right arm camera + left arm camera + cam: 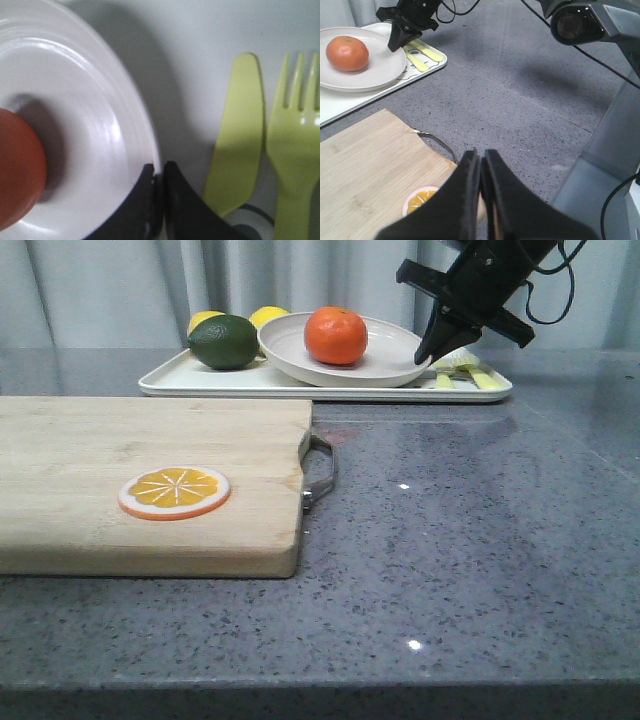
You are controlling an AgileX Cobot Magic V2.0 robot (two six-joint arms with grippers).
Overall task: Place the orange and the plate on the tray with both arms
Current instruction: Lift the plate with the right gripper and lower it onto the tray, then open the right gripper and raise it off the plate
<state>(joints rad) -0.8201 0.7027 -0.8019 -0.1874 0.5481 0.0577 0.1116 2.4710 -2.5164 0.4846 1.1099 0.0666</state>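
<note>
The plate's lower edge is over the white tray in the front view and the plate would rest there, so it is now time for my right gripper to open.
The orange (336, 335) lies in the off-white plate (390, 367), and the plate is held tilted over the white tray (160, 383) at the back of the table. My right gripper (430, 355) is shut on the plate's right rim; the right wrist view shows its fingers (177, 200) pinching the rim (150, 135), with the orange (17, 170) at the edge. My left gripper (480, 155) is shut and empty, above the corner of the wooden board. The left wrist view also shows the orange (347, 52), the plate (380, 70) and the tray (427, 65).
A wooden cutting board (100, 470) with a metal handle (322, 468) and a flat orange slice (174, 491) fills the front left. A green lime (223, 341) and two yellow lemons (268, 316) lie on the tray's left part. A yellow toy knife and fork lie beside the plate.
</note>
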